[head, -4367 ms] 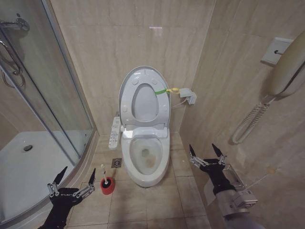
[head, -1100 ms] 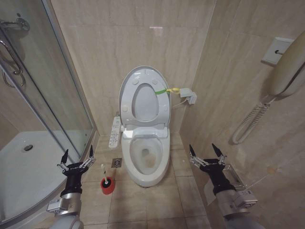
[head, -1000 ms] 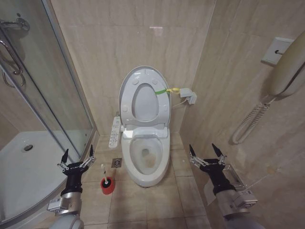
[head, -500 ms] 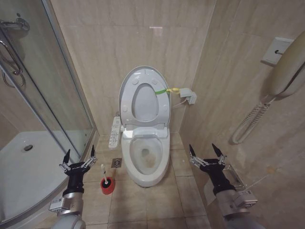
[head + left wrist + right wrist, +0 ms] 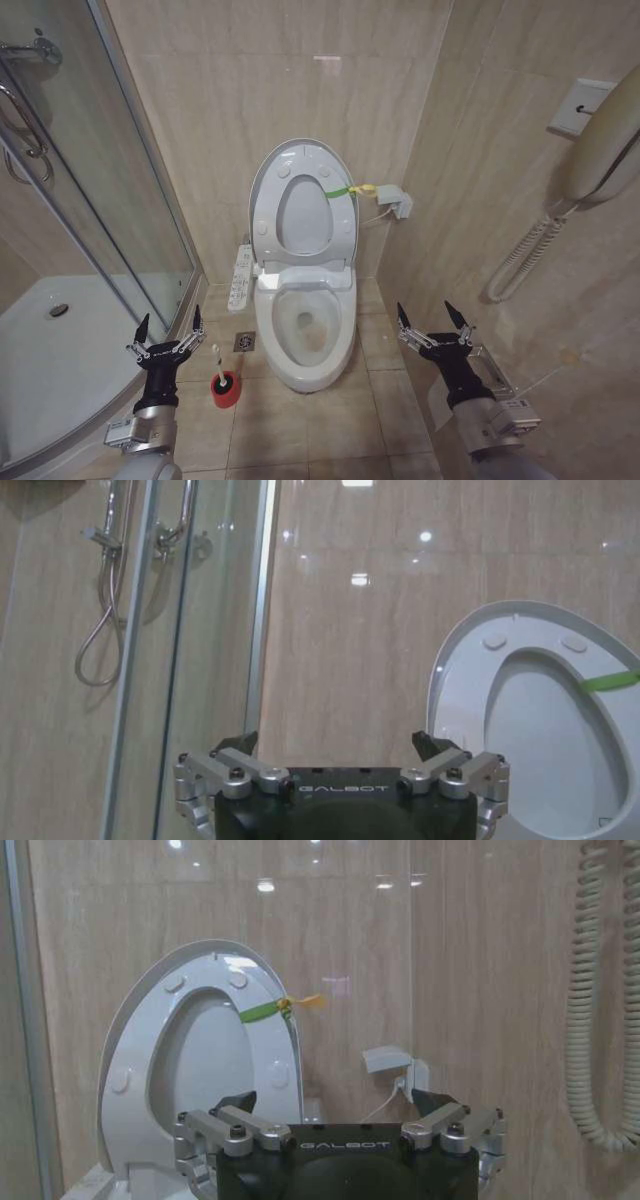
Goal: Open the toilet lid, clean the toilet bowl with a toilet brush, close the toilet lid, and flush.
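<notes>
The dirty head of the toilet brush sits down inside the red holder (image 5: 226,391), so the robot's left gripper will grab the brush by its upright white handle (image 5: 219,362) next.
The toilet lid (image 5: 303,155) stands raised against the back wall, and the toilet bowl (image 5: 305,335) below it is uncovered with water at its bottom. The toilet brush (image 5: 216,361) stands in its red holder (image 5: 226,391) on the floor left of the bowl. My left gripper (image 5: 169,328) is open, fingers pointing up, just left of the brush handle and apart from it. My right gripper (image 5: 425,312) is open to the right of the bowl, holding nothing. The lid (image 5: 462,675) shows beyond the open left gripper (image 5: 335,742), and the lid (image 5: 140,1046) beyond the open right gripper (image 5: 335,1102).
A glass shower door (image 5: 120,200) and white shower tray (image 5: 60,350) lie close on the left. A white control panel (image 5: 240,278) hangs beside the bowl, and a floor drain (image 5: 245,342) lies near the brush. A wall handset (image 5: 600,150) with coiled cord (image 5: 525,255) is on the right wall.
The left gripper rose from low at the left, then drifted slightly down and right, closer to the brush. The right arm, lid and brush have not moved.
</notes>
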